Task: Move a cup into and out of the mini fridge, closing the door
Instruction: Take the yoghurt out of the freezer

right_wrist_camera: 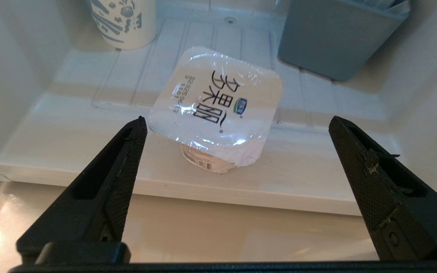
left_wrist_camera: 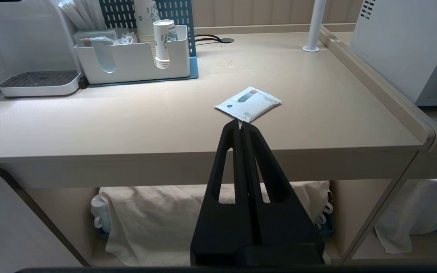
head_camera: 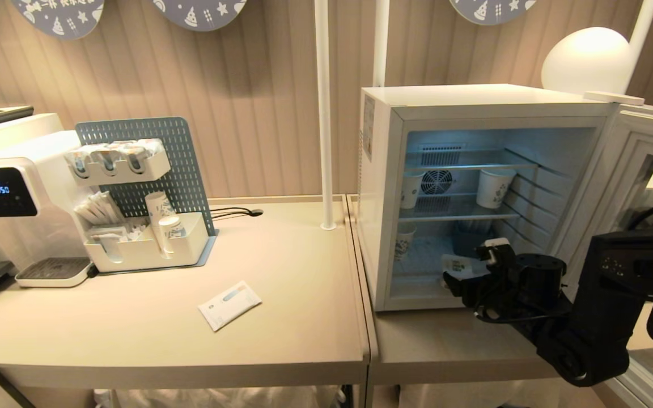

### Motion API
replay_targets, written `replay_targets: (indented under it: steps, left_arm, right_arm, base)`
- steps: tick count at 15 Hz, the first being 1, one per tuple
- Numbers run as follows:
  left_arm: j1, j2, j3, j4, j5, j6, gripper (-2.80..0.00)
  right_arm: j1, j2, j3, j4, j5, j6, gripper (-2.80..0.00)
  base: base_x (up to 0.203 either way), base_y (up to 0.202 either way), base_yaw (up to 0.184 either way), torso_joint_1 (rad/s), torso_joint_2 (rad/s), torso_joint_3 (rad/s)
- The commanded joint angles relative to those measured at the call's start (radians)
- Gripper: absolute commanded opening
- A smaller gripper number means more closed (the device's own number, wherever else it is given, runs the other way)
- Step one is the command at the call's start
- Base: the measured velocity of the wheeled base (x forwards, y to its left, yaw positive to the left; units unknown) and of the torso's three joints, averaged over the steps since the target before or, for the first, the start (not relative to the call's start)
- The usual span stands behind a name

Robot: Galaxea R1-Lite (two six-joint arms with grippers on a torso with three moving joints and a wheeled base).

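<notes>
The right gripper would miss if it closed now, because its fingers don't reach the yoghurt cup's printed lid yet. The robot should lower the gripper about 3 cm and move it about 4 cm toward the yoghurt cup first.
The mini fridge stands on the right table with its door swung wide open to the right. The cup, a squat white pot with a flat lid printed with dark characters, sits on the fridge floor just behind the front lip. My right gripper is open at the fridge mouth. Its fingers stand wide on either side, and the cup is just beyond the tips, held by neither. My left gripper is shut and empty, parked in front of the left table's front edge.
Patterned paper cups stand on the fridge shelves and one on the floor at the back. A grey bin is behind the cup. On the left table lie a white sachet, an organizer and a water dispenser.
</notes>
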Motion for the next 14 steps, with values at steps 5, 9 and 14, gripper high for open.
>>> replay_targets:
  steps: [5,9,14]
  left_arm:
    - [0.000,0.001,0.000,0.000,0.000,0.000,-2.80]
    - [0.000,0.001,0.000,0.000,0.000,-0.002,-2.80]
    - [0.000,0.001,0.000,0.000,0.000,-0.002,-2.80]
  right_arm:
    - [0.005,0.135,-0.123,-0.009,-0.073,0.004,0.00]
    - [0.010,0.190,-0.197,0.006,-0.116,0.005,0.00]
    - [0.010,0.186,-0.207,0.024,-0.116,0.002,0.00]
  base:
    - [0.000,0.000,0.000,0.000,0.00,0.000]
    - [0.000,0.000,0.000,0.000,0.00,0.000]
    - [0.000,0.000,0.000,0.000,0.00,0.000]
